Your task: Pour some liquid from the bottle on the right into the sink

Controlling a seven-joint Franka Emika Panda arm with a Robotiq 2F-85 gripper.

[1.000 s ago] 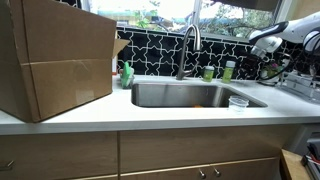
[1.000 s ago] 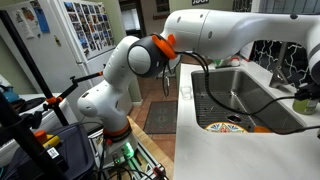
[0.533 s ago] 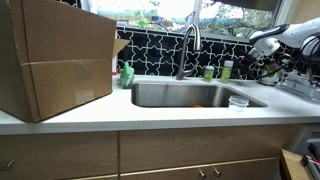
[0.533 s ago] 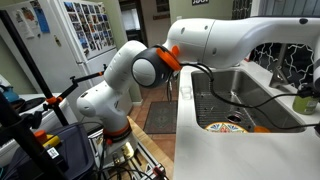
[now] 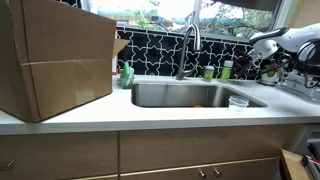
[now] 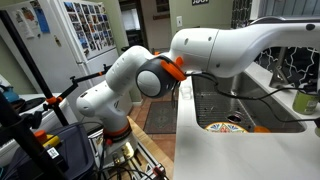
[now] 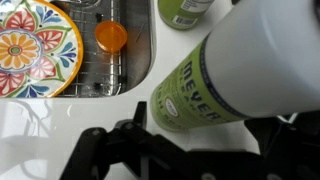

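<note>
My fingers stop short of the bottle, with white counter showing before its green label. My gripper should move about 3 cm outward and about 2 cm to the left first, then close on the bottle.
The bottle fills the wrist view, with a pale body and a green label, standing on the white counter by the sink. My gripper is open, both dark fingers just short of the bottle's lower part, neither touching it. In an exterior view the slim bottle stands behind the sink, right of the faucet. My arm reaches in from the right there, and the gripper is near the bottle.
A squat green container stands just beside the bottle. A colourful plate and an orange cup lie in the basin. A soap bottle and a big cardboard box sit left of the sink.
The arm has swung further over the counter toward the bottle, and its elbow moved right in an exterior view. The jaws stayed open and the bottle has not moved.
</note>
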